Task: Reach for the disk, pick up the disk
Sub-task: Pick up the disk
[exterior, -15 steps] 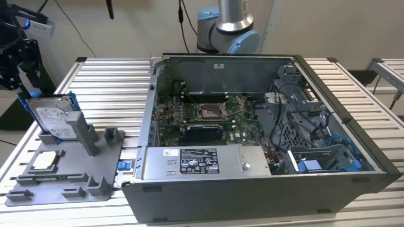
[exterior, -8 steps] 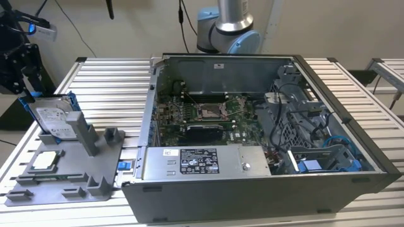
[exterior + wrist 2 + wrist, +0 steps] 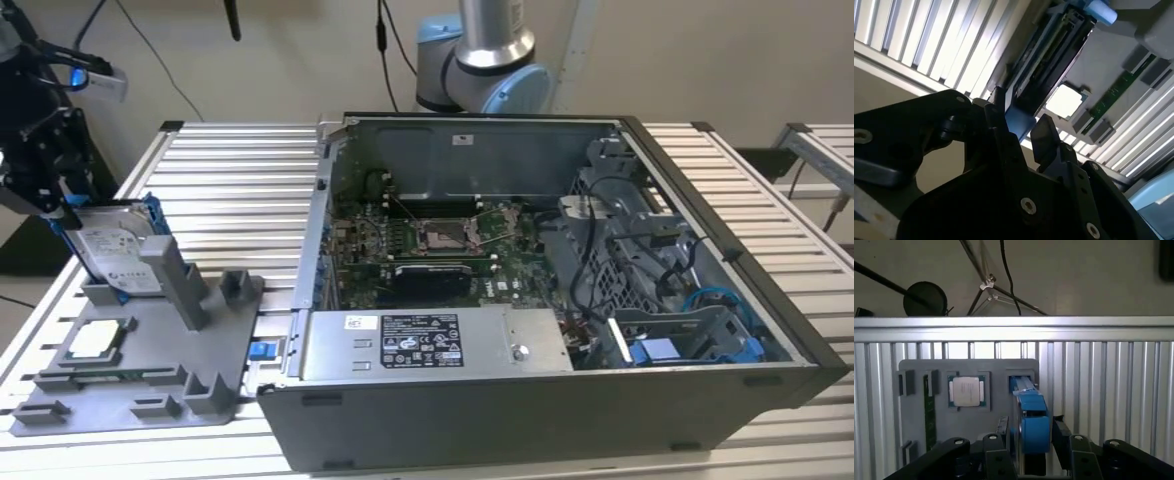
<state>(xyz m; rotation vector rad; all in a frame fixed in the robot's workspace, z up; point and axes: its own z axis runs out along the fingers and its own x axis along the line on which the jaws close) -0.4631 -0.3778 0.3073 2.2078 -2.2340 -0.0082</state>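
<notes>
The disk stands with its lower end down in the tray slot (image 3: 107,292), so my gripper should next grip its upper bracket end (image 3: 118,205) to pick it up.
The disk (image 3: 114,255) stands on edge in a slot of the grey holder tray (image 3: 147,385) at the exterior view's left, silver with a white label and a blue bracket. My black gripper (image 3: 56,200) hangs at its upper end. In both wrist views the blue bracket end of the disk (image 3: 1028,405) (image 3: 1051,65) lies between the two black fingers. The gripper (image 3: 1030,432) (image 3: 1021,122) is open, with a finger (image 3: 1002,427) on each side and narrow gaps to the bracket. The disk sits in its slot.
A small square silver chip (image 3: 100,340) (image 3: 968,391) and a green memory stick (image 3: 929,415) lie in the same tray. An open computer case (image 3: 561,400) stands to the exterior view's right on the slatted aluminium table (image 3: 227,170). The arm's base (image 3: 487,60) is behind it.
</notes>
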